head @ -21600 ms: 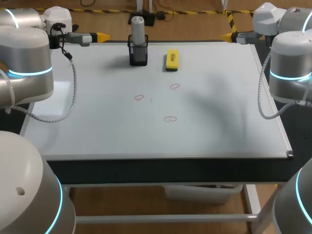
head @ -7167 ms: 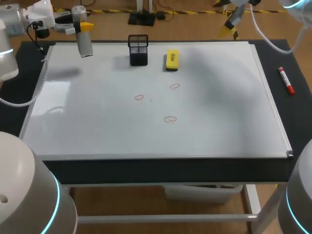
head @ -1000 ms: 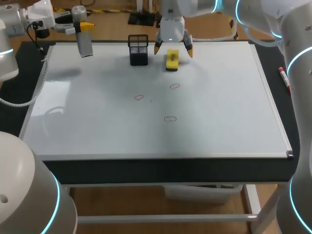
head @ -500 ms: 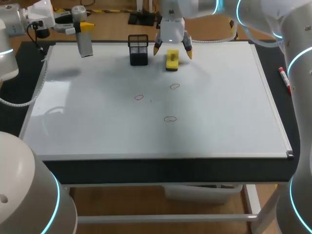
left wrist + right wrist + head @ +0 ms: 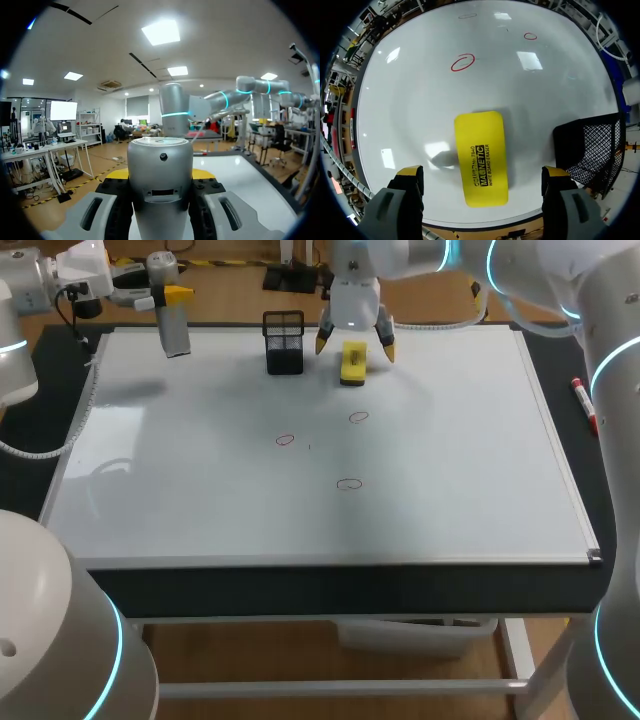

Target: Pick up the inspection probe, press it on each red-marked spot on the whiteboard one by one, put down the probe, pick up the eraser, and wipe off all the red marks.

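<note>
My right gripper needs to grab the yellow eraser by its long sides [image 5: 354, 352] next to the printed lettering, so that it can then carry it toward the right side of the whiteboard [image 5: 450, 470].
My left gripper [image 5: 170, 292] hangs over the whiteboard's [image 5: 450, 470] far left corner, shut on the grey cylindrical probe [image 5: 173, 325]. In the left wrist view the probe [image 5: 160, 165] fills the gap between the left gripper's [image 5: 160, 176] fingers. The yellow eraser [image 5: 352, 362] lies flat at the board's far middle. My right gripper [image 5: 355, 345] is open just above it, one yellow tip on each side. From the right wrist the eraser [image 5: 480, 157] lies between the right gripper's [image 5: 482, 174] fingers, not touched. Three red marks [image 5: 285, 439] [image 5: 358, 417] [image 5: 348, 483] sit mid-board.
A black mesh holder [image 5: 284, 343] stands empty just left of the eraser, close to my right gripper's finger; the right wrist view shows the holder [image 5: 590, 145] beside that finger. A red marker [image 5: 586, 405] lies on the dark strip right of the board.
The probe, once standing in the mesh holder, is now in my left gripper. My right arm came in over the eraser; over the last second it has barely shifted. The left arm is still.
</note>
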You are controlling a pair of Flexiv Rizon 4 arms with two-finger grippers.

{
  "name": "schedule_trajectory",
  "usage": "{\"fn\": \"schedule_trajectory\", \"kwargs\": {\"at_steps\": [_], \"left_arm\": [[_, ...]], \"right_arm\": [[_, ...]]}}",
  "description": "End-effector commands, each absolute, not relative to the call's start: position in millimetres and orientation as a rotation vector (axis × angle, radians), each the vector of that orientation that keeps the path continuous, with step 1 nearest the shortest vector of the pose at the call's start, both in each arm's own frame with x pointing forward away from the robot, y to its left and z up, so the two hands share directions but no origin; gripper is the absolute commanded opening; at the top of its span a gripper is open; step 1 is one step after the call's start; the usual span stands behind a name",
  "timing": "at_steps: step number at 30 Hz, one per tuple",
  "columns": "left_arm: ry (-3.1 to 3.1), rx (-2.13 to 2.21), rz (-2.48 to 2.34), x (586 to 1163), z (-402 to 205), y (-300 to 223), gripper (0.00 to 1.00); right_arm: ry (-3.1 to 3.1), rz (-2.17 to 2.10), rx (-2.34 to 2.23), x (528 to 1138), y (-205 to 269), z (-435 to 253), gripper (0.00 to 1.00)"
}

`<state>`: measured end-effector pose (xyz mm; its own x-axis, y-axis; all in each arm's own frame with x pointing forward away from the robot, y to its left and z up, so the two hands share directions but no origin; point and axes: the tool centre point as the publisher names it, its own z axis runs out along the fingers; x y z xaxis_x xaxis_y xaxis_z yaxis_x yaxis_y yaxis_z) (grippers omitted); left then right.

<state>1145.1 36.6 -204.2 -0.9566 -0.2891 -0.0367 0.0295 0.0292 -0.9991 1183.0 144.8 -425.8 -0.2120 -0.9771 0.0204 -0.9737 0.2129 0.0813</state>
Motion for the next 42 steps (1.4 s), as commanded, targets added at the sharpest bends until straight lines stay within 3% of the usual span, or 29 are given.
{"fn": "schedule_trajectory", "kwargs": {"at_steps": [1,14,15,18,21,23,42], "left_arm": [[2.073,-0.272,-2.019,1143.5,-202.5,35.9,0.0],[2.073,-0.272,-2.019,1143.5,-202.5,35.9,0.0],[2.073,-0.272,-2.019,1143.5,-202.5,35.9,0.0],[2.073,-0.272,-2.019,1143.5,-202.5,35.9,0.0],[2.073,-0.272,-2.019,1143.5,-202.5,35.9,0.0],[2.073,-0.272,-2.019,1143.5,-202.5,35.9,0.0],[2.073,-0.272,-2.019,1143.5,-202.5,35.9,0.0]], "right_arm": [[-2.209,-0.439,1.776,1193.4,145.8,-434.3,1.0],[-2.205,-0.445,1.771,1189.7,146.0,-436.2,1.0],[-2.205,-0.445,1.771,1189.5,146.0,-436.3,0.95],[-2.206,-0.446,1.769,1189.0,146.1,-436.5,0.46],[-2.207,-0.445,1.766,1187.9,145.9,-436.8,0.25],[-2.207,-0.444,1.765,1187.0,145.9,-436.3,0.01],[-2.293,-0.374,1.719,1172.2,135.0,-401.1,0.0]]}}
